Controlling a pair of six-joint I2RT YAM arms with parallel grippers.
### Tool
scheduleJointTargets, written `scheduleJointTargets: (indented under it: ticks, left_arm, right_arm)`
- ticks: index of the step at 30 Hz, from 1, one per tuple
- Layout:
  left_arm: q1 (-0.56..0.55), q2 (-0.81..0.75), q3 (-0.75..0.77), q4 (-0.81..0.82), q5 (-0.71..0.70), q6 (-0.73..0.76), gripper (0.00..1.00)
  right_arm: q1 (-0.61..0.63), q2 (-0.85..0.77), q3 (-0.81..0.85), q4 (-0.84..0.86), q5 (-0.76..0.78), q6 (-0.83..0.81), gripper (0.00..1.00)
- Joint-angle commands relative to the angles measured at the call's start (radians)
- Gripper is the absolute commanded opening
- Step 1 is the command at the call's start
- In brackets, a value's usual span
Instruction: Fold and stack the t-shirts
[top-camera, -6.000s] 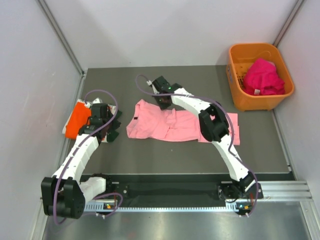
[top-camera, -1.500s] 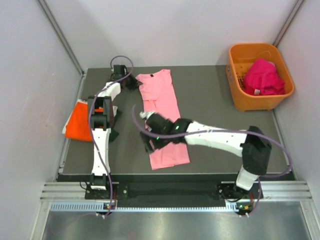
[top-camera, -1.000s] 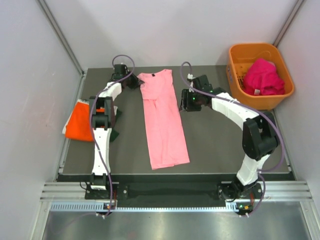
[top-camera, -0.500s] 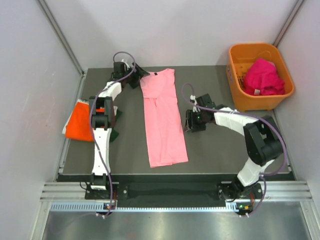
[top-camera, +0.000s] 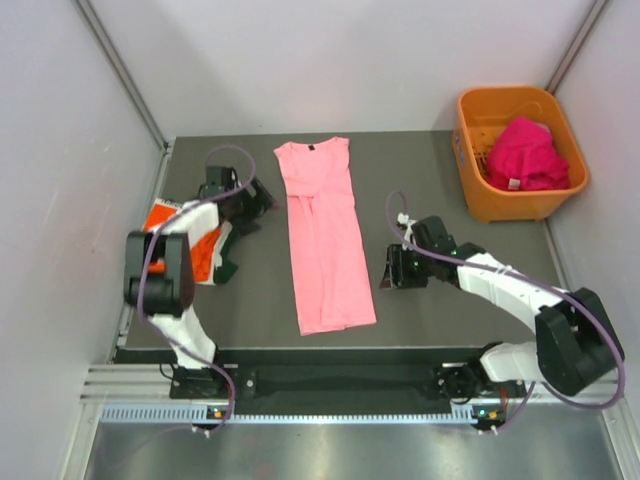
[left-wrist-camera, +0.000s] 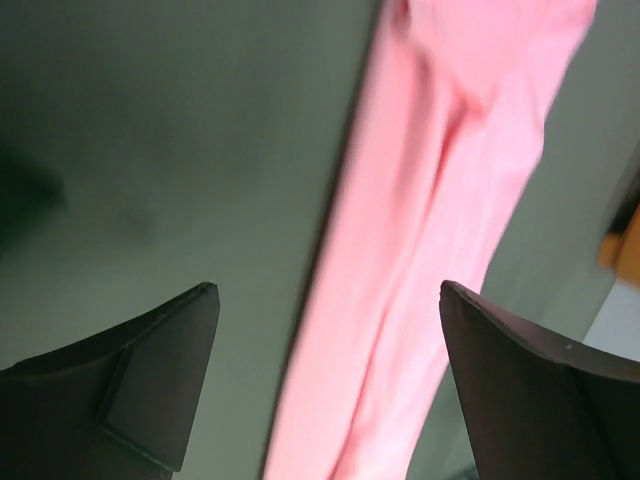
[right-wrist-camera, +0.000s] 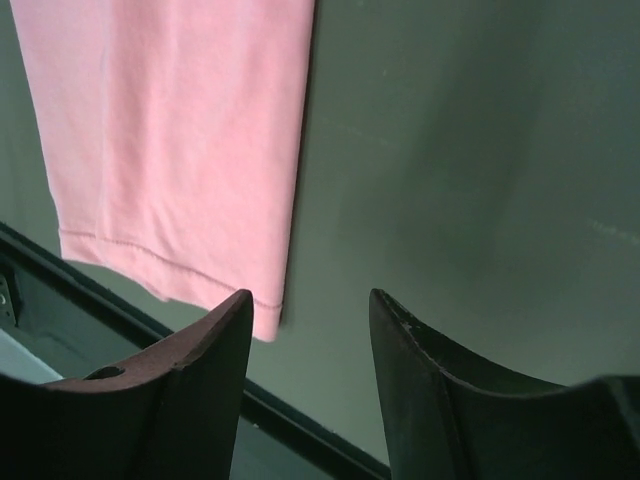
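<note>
My left gripper grabs the light pink t-shirt (top-camera: 325, 240) by its hem corner (top-camera: 304, 328) next, opposite my right gripper, to fold the hem toward the collar.
A light pink t-shirt (top-camera: 325, 240) lies flat as a long narrow strip, collar at the far end and hem near the table's front edge. My left gripper (top-camera: 264, 200) hovers open just left of its upper part; in the left wrist view the wide-spread gripper (left-wrist-camera: 328, 290) frames the blurred pink t-shirt (left-wrist-camera: 430, 240) below. My right gripper (top-camera: 388, 275) stands open right of the hem, apart from the cloth. In the right wrist view that gripper (right-wrist-camera: 310, 297) holds nothing, and the pink t-shirt's hem corner (right-wrist-camera: 170, 150) lies just left of it. Magenta t-shirts (top-camera: 525, 152) sit bunched.
The orange plastic basket (top-camera: 478, 195) holding the magenta shirts stands at the far right corner. A folded pile with a bright orange t-shirt (top-camera: 158, 218), white and dark green cloth lies at the left edge, partly under my left arm. The table's front edge (right-wrist-camera: 300, 420) runs close below my right gripper.
My left gripper opened, let go of the pink shirt's top corner and drew back left toward the pile. My right arm swung down the shirt's right side toward the hem.
</note>
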Motion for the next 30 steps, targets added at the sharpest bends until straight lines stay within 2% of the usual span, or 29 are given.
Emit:
scheduleJointTargets:
  ticks: [1,6,13,16,21,30]
  left_arm:
    - [-0.046,-0.272,-0.176,-0.009,-0.061,0.048,0.95]
    - [-0.147,-0.512,-0.336,-0.128,-0.136,0.079,0.87]
    - [-0.259,-0.811,-0.592,-0.173,-0.173,-0.021,0.73]
    - [-0.314,-0.872,-0.684,-0.144,-0.156,-0.076,0.61]
    - [-0.406,-0.880,-0.778,-0.101,-0.162,-0.145,0.49]
    - [-0.599,-0.814,-0.832,-0.018,-0.240,-0.262,0.45]
  right_arm:
    - [0.030,-0.065,-0.036,-0.006,-0.004,0.059,0.50]
    - [0.131,-0.113,-0.056,-0.021,0.044,0.108,0.50]
    - [0.224,-0.128,-0.108,0.026,0.094,0.198,0.45]
    - [0.243,-0.108,-0.122,0.043,0.102,0.209,0.45]
    - [0.272,-0.043,-0.132,0.098,0.092,0.221,0.39]
    - [0.275,0.070,-0.116,0.175,0.096,0.217,0.35]
